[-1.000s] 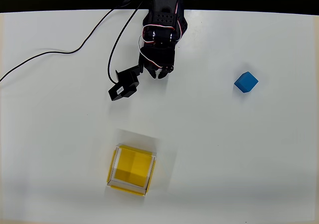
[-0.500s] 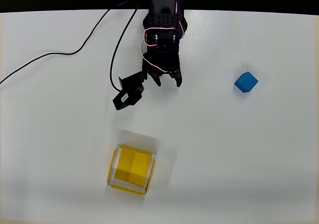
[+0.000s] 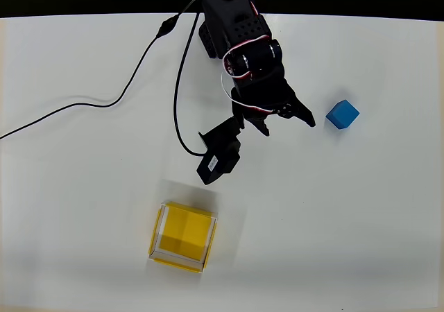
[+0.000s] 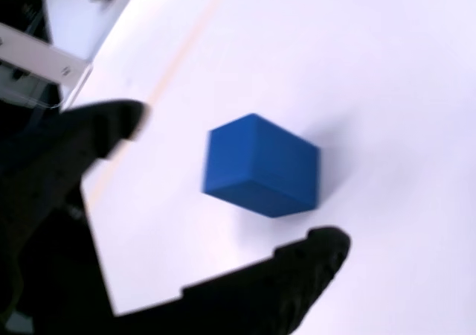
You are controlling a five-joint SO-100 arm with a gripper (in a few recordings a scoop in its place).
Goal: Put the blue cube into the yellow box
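I should next take hold of the blue cube (image 3: 343,114) by its opposite sides with my gripper, so that I can drop it into the yellow box (image 3: 184,236).
The blue cube (image 3: 343,114) sits on the white table at the right, alone. My black gripper (image 3: 286,126) hangs just left of it, open wide, one fingertip (image 3: 309,122) a short gap from the cube and touching nothing. In the wrist view the blue cube (image 4: 260,165) lies ahead on the table, framed by the two dark fingers of the gripper (image 4: 225,182), with nothing held. The yellow box (image 3: 184,236) stands open-topped at the lower left of the overhead view, well away from both, with nothing in it.
A black cable (image 3: 104,104) runs across the table's left half from the arm's base. The wrist camera block (image 3: 218,158) sticks out below the arm. The table's back edge (image 3: 361,16) borders darkness at the top.
The arm has swung right and stretched out towards the blue cube. Its fingers have spread wider apart. Cube and box have not moved.
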